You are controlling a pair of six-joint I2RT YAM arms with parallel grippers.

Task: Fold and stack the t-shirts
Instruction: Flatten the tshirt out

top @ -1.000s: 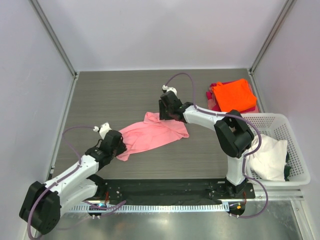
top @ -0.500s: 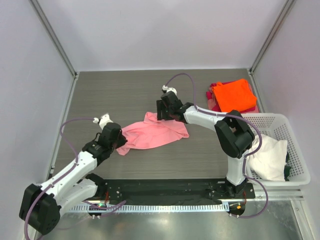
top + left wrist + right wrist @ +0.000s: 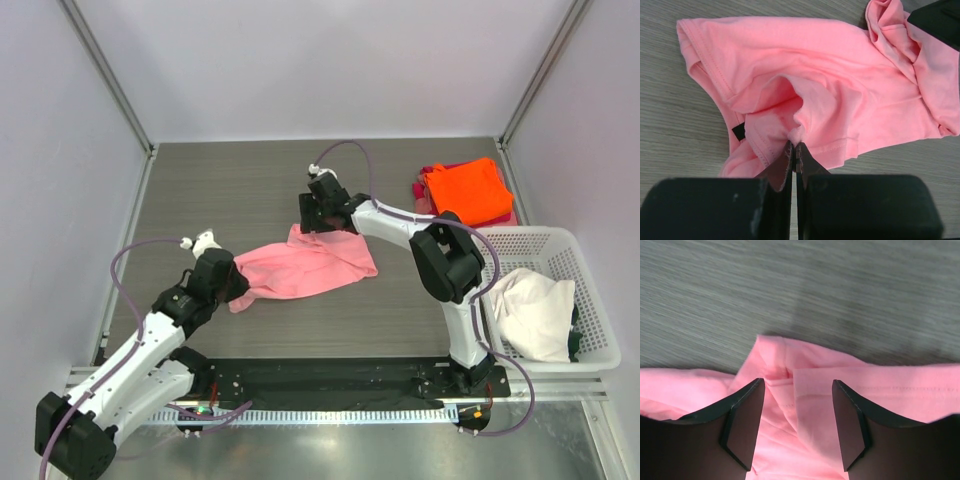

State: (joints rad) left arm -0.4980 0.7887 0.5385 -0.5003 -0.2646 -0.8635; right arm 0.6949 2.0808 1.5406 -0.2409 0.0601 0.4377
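Observation:
The right gripper grips the light pink t-shirt by the fold at its far corner (image 3: 309, 234) (image 3: 796, 384) next, to spread the crumpled cloth for folding.
A light pink t-shirt (image 3: 305, 265) lies crumpled on the table's middle. My left gripper (image 3: 236, 285) is shut on a pinch of its cloth at the shirt's left end (image 3: 796, 134). My right gripper (image 3: 312, 222) is open and hangs over the shirt's far corner, its fingers (image 3: 742, 425) on either side of a fold of pink cloth (image 3: 800, 405). A bright orange t-shirt (image 3: 467, 190) lies folded on a magenta-red one (image 3: 424, 190) at the far right. A cream-white t-shirt (image 3: 535, 312) lies bunched in the basket.
A white plastic lattice basket (image 3: 560, 245) stands at the right edge. Grey walls with metal posts close the table in on three sides. A black rail (image 3: 340, 375) runs along the near edge between the arm bases.
My left gripper has risen, lifting the pinched cloth at the shirt's left end with it. My right gripper has shifted left and back along the shirt's far corner.

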